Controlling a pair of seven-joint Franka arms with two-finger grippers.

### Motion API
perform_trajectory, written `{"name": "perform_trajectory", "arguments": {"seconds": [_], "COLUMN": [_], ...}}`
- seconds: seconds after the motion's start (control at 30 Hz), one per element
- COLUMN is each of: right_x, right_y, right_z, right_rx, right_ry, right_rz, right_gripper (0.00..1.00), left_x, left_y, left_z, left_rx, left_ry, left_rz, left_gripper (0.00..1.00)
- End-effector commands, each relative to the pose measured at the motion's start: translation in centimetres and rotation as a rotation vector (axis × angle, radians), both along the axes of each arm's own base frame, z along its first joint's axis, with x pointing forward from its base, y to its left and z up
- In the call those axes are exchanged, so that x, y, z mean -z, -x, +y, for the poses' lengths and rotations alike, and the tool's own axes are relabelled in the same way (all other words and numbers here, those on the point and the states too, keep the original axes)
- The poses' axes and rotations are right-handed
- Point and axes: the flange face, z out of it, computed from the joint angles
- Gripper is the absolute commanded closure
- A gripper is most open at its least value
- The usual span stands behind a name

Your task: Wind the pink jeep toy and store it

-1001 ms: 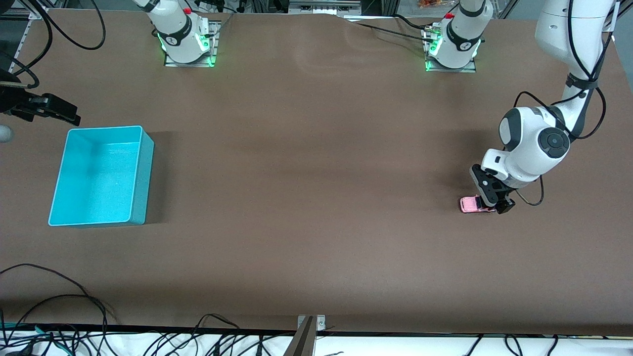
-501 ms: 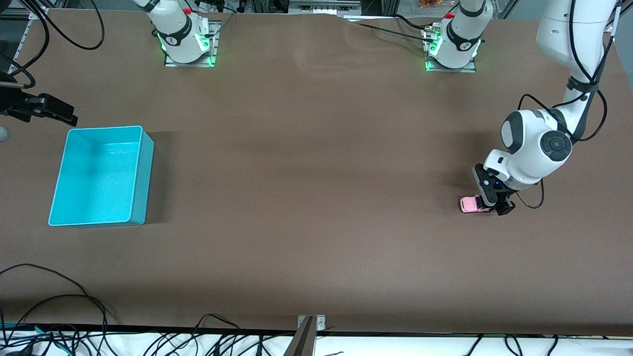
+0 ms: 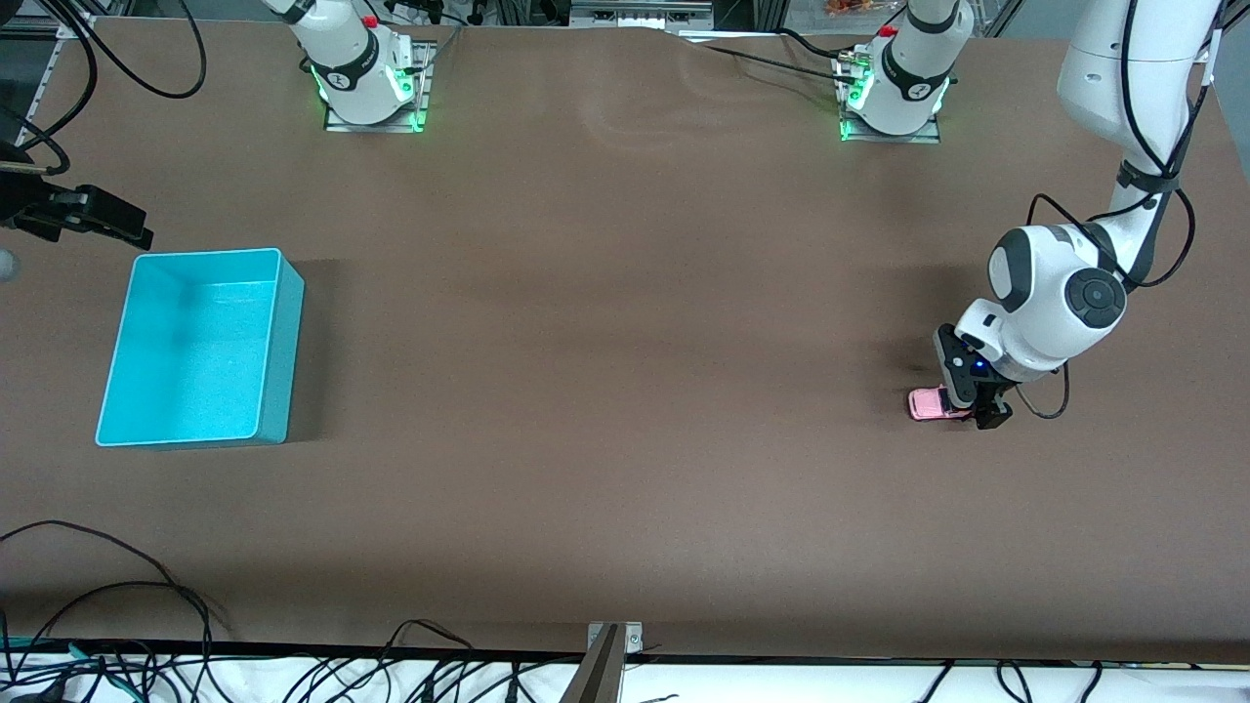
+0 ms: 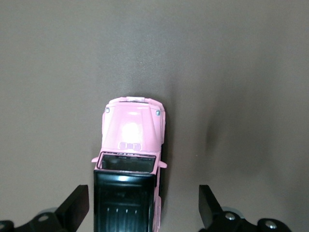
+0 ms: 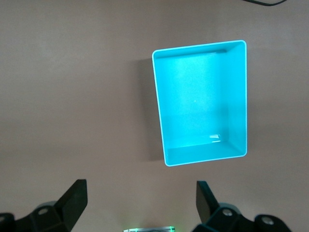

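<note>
My fingers reach beside the jeep's black roof (image 4: 124, 200) in the left wrist view, so my left gripper needs to close. Closing now would catch the jeep now.
The pink jeep toy (image 3: 926, 403) sits on the brown table toward the left arm's end. It shows pink with a black roof in the left wrist view (image 4: 130, 140). My left gripper (image 3: 973, 409) is low over the jeep's rear half and open. Its fingers (image 4: 75, 209) straddle the black roof without touching it, and the jeep lies closer to one finger than the other. My right gripper (image 3: 93, 215) hangs open over the table beside the turquoise bin (image 3: 280, 342), with nothing in it (image 5: 141, 200). The bin (image 5: 236, 96) is empty.
Both arm bases (image 3: 366, 88) stand along the table edge farthest from the front camera. Cables (image 3: 117, 605) lie along the nearest edge, with a metal bracket (image 3: 610, 644) at its middle. Bare brown table stretches between the bin and the jeep.
The left arm's wrist has sunk slightly over the jeep, with the fingers still open around it. The right gripper has stayed by the bin's corner.
</note>
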Motion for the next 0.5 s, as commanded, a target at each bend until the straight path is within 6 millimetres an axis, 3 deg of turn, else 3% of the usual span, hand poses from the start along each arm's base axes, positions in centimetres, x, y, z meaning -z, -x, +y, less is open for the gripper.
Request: {"name": "perform_trajectory", "arguments": {"seconds": [0.0,0.13,0.2,0.27,0.47], "right_x": [-0.29,-0.22,-0.30,-0.30,-0.31], "right_y": [0.06,0.06,0.04,0.04,0.03], "right_z": [-0.20,-0.20,-0.20,-0.20,-0.36], "right_rx": [-0.010,-0.007,-0.005,-0.005,-0.005], "right_ry": [0.018,0.018,0.018,0.018,0.016], "right_rz": [-0.008,-0.007,-0.010,-0.010,-0.011], "right_gripper": [0.00,0.00,0.00,0.00,0.00], "left_x": [0.54,0.72,0.72,0.63,0.47], "left_y": [-0.87,-0.83,-0.83,-0.85,-0.89], "left_z": [0.29,0.21,0.20,0.11,-0.08], "left_rx": [0.030,0.041,0.043,0.044,0.049], "left_ry": [0.026,0.027,0.026,0.026,0.027], "left_rz": [-0.005,-0.002,-0.002,-0.004,-0.005], "left_gripper": [0.00,0.04,0.17,0.38,0.86]}}
